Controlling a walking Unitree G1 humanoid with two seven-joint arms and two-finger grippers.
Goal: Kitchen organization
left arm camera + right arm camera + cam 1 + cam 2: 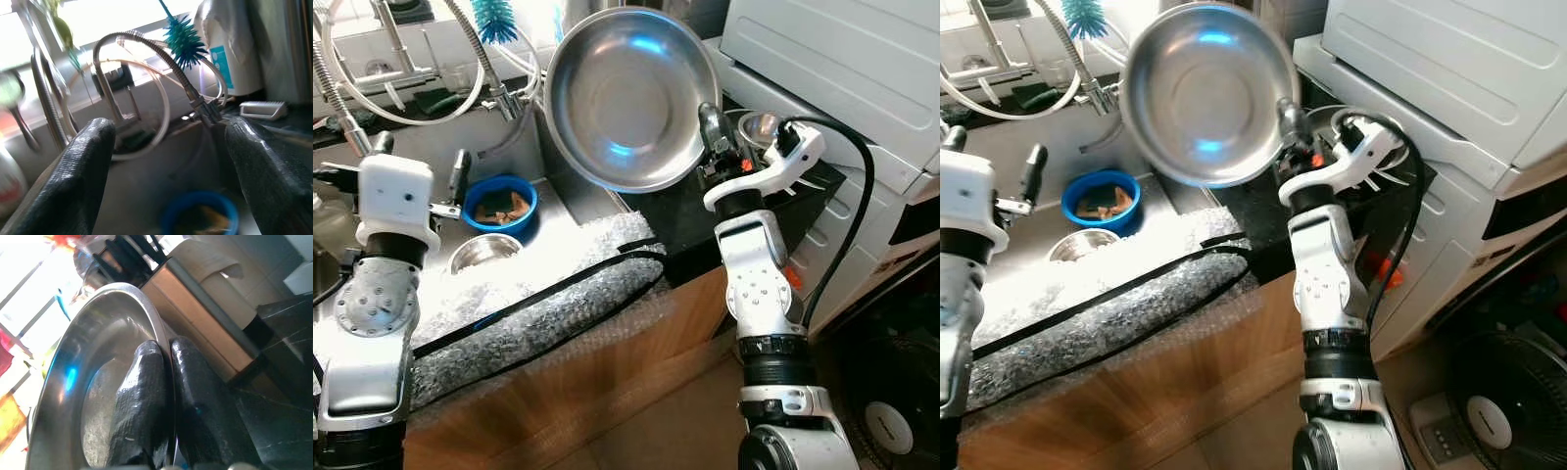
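The large steel bowl has a broad hollow (628,103) that spans wider than my fingers, so my left gripper will next pinch the bowl by the free side of its rim (551,125).
A large steel bowl (628,96) hangs tilted in the air over the sink's right edge, its hollow facing me. My right gripper (710,125) is shut on its rim; in the right wrist view one finger lies inside the steel bowl (88,396) and one outside. My left gripper (458,176) is open above the sink, its fingers (80,171) spread wide with nothing between them. Below it sit a blue bowl (499,205) with brown scraps and a small steel bowl (484,252).
A spring-neck faucet (475,49) with hoses and a teal bottle brush (494,20) stand behind the sink. Bubble wrap (538,304) covers the sink's front edge, above the wooden counter front. A dark counter (675,220), a white appliance (842,69) and a floor fan (1494,416) are on the right.
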